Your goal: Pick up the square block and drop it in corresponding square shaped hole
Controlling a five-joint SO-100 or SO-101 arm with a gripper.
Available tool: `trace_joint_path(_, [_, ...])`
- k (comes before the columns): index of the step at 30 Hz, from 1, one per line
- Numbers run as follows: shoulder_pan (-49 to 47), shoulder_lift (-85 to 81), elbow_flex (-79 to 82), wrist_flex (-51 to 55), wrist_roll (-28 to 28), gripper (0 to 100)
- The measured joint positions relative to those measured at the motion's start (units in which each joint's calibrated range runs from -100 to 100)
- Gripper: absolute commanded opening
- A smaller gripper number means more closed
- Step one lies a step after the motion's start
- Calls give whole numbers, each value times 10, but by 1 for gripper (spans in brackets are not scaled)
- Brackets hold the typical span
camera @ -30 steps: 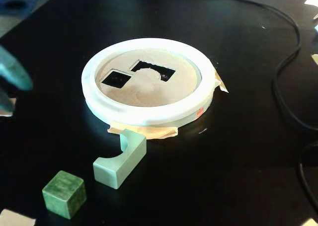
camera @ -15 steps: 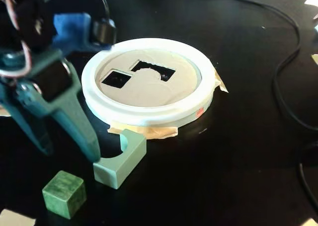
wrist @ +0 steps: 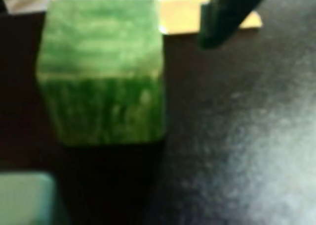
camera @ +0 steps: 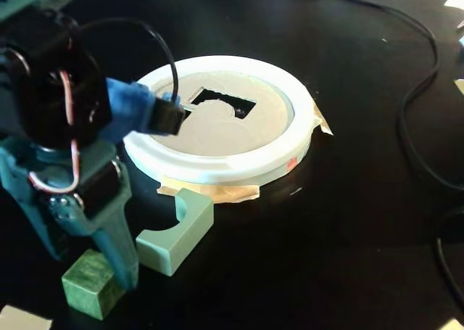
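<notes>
The green square block should go in the square shaped hole, so my gripper will grab its opposite sides next.
The square block is a green cube (wrist: 101,71) that fills the left middle of the wrist view. In the fixed view it (camera: 88,285) rests on the black table at the bottom left. My gripper (wrist: 116,42) points down over it (camera: 101,272) with jaws apart. One dark green finger (wrist: 224,17) stands right of the cube with a clear gap; the other finger is hidden. The white round lid (camera: 217,167) with a grey top and a dark, angular cut-out hole (camera: 221,101) lies further back, away from the cube.
A pale green arch-shaped block (camera: 174,232) lies just right of the cube and also shows in the wrist view (wrist: 22,198). Black cables (camera: 417,91) run along the right side. Tape (camera: 217,192) sticks out under the lid.
</notes>
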Motion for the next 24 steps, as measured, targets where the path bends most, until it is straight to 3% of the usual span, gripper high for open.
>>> trace_joint_path(8, [0,29,-5,-4,0,67])
trace_joint_path(11, [0,29,-5,-4,0,55])
trace_joint_path(13, [0,29,-5,-5,0,42])
trace_joint_path(17, [0,29,-5,-5,0,32])
trace_joint_path(24, [0,29,-5,-5,0,32])
